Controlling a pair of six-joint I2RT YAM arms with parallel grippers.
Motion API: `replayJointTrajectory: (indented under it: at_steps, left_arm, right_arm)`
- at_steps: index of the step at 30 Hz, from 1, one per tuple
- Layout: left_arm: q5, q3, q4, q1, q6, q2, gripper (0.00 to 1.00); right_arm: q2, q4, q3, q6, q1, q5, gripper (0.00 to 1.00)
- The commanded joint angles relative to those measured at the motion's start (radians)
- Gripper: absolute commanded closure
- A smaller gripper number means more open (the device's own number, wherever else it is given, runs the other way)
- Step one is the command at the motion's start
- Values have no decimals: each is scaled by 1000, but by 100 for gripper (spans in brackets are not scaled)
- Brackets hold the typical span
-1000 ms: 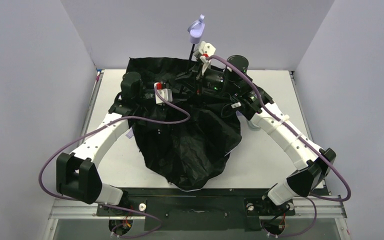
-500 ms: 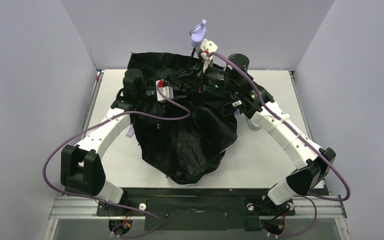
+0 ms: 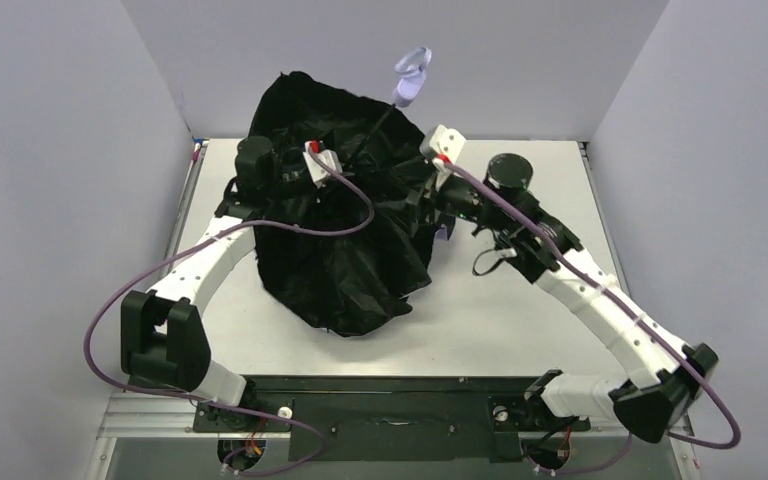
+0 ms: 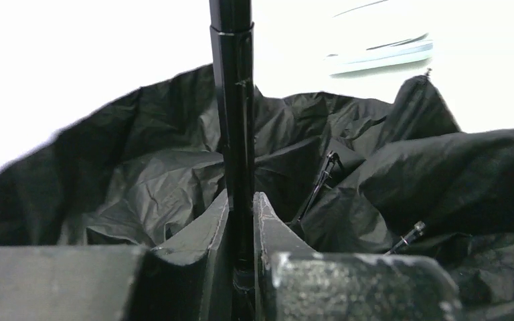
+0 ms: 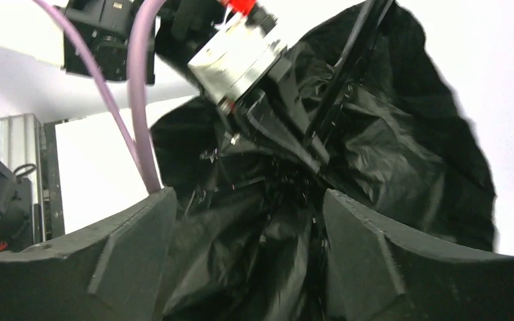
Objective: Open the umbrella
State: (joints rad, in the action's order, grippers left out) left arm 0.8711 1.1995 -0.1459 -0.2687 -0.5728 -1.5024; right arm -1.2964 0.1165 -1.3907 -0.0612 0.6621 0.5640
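Observation:
The robot's right gripper will reach the umbrella's black stem beside the lavender handle (image 3: 410, 80) and take hold of the stem, so the canopy end stays free to open.
The umbrella's black canopy (image 3: 345, 250) lies crumpled and part-spread on the table, underside up. Its thin black shaft (image 3: 375, 130) slants up and to the right, ending in the lavender handle (image 3: 410, 80). My left gripper (image 3: 348, 172) sits low on that shaft. In the left wrist view the gripper (image 4: 241, 214) is shut on the shaft (image 4: 234, 100), with the fabric (image 4: 140, 187) behind it. My right gripper (image 3: 422, 195) hangs at the canopy's right edge. In the right wrist view it (image 5: 244, 221) is open, holding nothing and facing the fabric (image 5: 388, 154).
Grey walls close in the white table (image 3: 520, 300) on three sides. Purple cables (image 3: 350, 215) loop over the canopy. A pale oblong thing (image 4: 381, 55) shows blurred beyond the fabric in the left wrist view.
My right gripper has let go of the shaft, opened and drawn back to the right. The canopy has shifted left and back, and the handle now leans right. The left grip has tightened.

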Motion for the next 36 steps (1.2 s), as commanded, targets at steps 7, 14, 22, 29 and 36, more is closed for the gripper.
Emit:
replayJointTrajectory:
  at_steps: [7,14,22,29,36]
  left_arm:
    - [-239,75,-146,10,-119,181,100]
    - [-202,69,-75,10,-608,288,100]
    - [-236,-41,-13,7,-1058,326,100]
    - [-330,-139,-197,-14,-1122,282,100]
    - [-335,-152,-242,-43,-1132,277,100]
  right_arm:
    - [349,46,372,-89,-35,-225,18]
    - [326,326,105,28,-281,-221,17]
    - [82,662,-376,203,-268,129,20]
    - [15,882,-383,75,-53,103,20]
    - [-128,956,-431,34,16,67,18]
